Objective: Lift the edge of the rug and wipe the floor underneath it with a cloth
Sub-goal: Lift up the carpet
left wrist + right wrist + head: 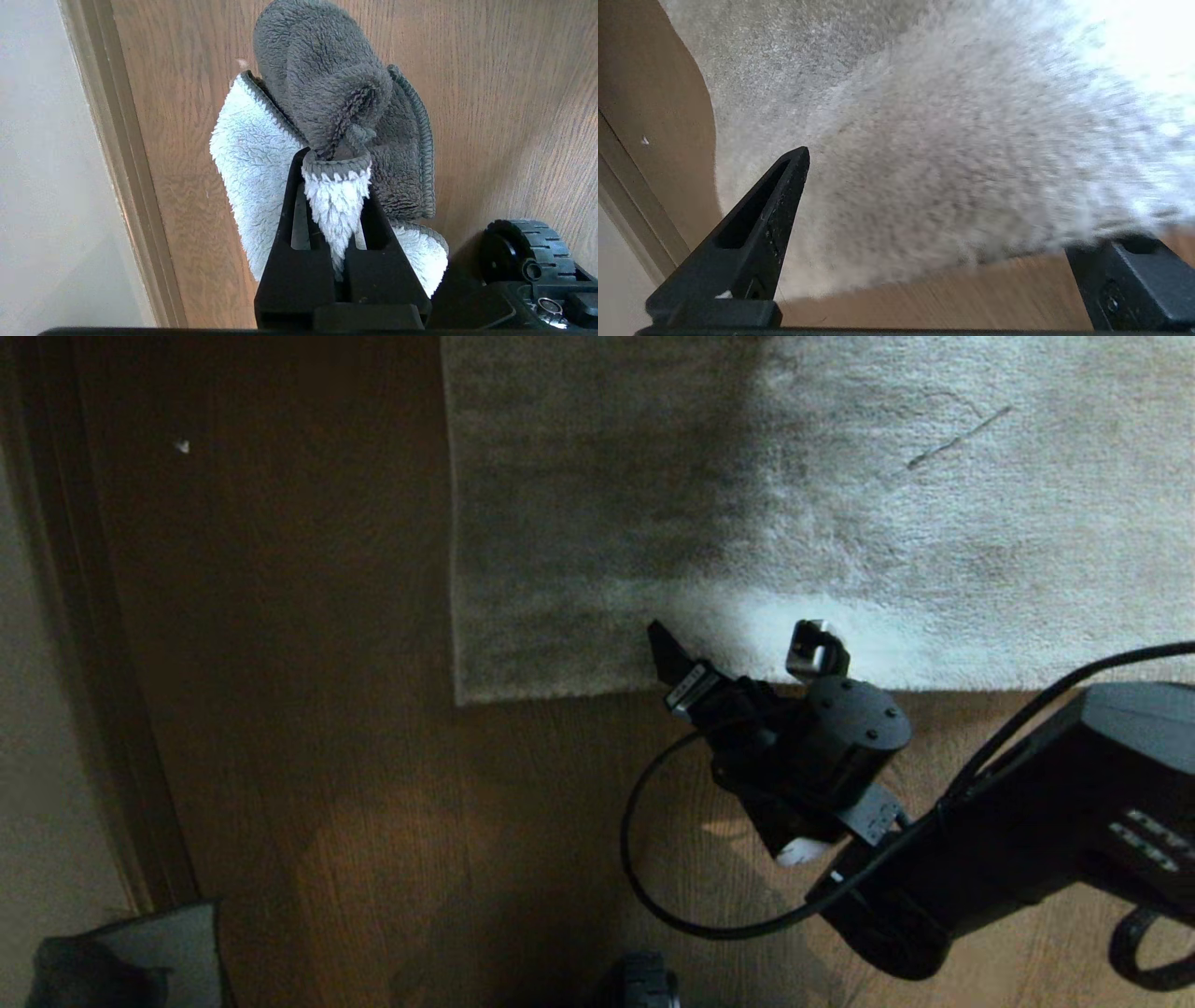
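I need to grab the rug by its hem near the rug's corner (613, 693) with my right gripper next. Then the floor underneath can be wiped with the cloth (159, 943).
The light grey-beige plush rug (840, 504) lies flat on the brown wood-grain floor (327, 756). Its rug edge (560, 694) runs straight across the head view. My right gripper (738, 649) hovers open over that hem, fingers pointing onto the pile, nothing between them. In the right wrist view the right gripper (962, 200) straddles the rug edge (924, 275), with the floor (971, 303) just before it. My left gripper (335, 161) is shut on the grey-blue cloth (327, 84), which bunches beyond the fingers with a pale fleecy side showing. The cloth (159, 943) also shows low at the left in the head view.
A wall with a brown skirting board (84, 616) runs along the left. A small white speck (182, 446) lies on the floor left of the rug. The base's black wheel (523, 252) sits beside the left gripper. A black cable (635, 859) loops from the right arm.
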Available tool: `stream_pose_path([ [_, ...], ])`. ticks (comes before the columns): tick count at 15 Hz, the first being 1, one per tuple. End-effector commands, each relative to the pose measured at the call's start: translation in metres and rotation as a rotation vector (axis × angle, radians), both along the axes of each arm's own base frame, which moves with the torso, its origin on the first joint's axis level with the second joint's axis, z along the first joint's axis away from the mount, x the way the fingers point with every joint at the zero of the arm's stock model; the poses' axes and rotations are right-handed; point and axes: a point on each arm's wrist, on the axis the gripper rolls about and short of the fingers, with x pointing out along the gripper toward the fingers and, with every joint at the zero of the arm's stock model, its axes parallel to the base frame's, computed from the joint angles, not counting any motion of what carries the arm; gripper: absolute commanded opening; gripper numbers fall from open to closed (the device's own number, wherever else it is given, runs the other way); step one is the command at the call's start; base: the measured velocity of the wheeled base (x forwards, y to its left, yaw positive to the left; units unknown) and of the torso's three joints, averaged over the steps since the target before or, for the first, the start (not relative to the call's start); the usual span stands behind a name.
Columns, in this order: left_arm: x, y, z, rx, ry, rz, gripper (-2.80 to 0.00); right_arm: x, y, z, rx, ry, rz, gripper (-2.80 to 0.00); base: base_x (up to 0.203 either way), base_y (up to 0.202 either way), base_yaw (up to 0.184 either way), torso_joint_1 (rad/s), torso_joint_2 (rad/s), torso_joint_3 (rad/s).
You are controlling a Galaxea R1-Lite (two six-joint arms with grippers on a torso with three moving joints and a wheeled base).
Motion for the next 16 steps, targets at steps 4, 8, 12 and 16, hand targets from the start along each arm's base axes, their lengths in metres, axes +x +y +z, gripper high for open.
stream_pose_path([
  [4, 0.0, 0.0, 0.0, 0.0, -0.001, 0.0, -2.8, 0.017, 0.019, 0.01, 0.111, -0.085, 0.017, 0.0, 0.0, 0.0, 0.0, 0.0, 0.0, 0.0],
  [8, 0.0, 0.0, 0.0, 0.0, -0.001, 0.0, -2.8, 0.021, 0.028, 0.018, 0.146, -0.12, 0.032, 0.0, 0.0, 0.0, 0.0, 0.0, 0.0, 0.0],
  [12, 0.0, 0.0, 0.0, 0.0, -0.001, 0.0, -2.8, 0.007, 0.05, 0.027, 0.183, -0.148, 0.096, 0.0, 0.0, 0.0, 0.0, 0.0, 0.0, 0.0],
  [16, 0.0, 0.0, 0.0, 0.0, -0.001, 0.0, -2.8, 0.002, 0.058, 0.024, 0.219, -0.128, 0.129, 0.0, 0.0, 0.0, 0.0, 0.0, 0.0, 0.0],
])
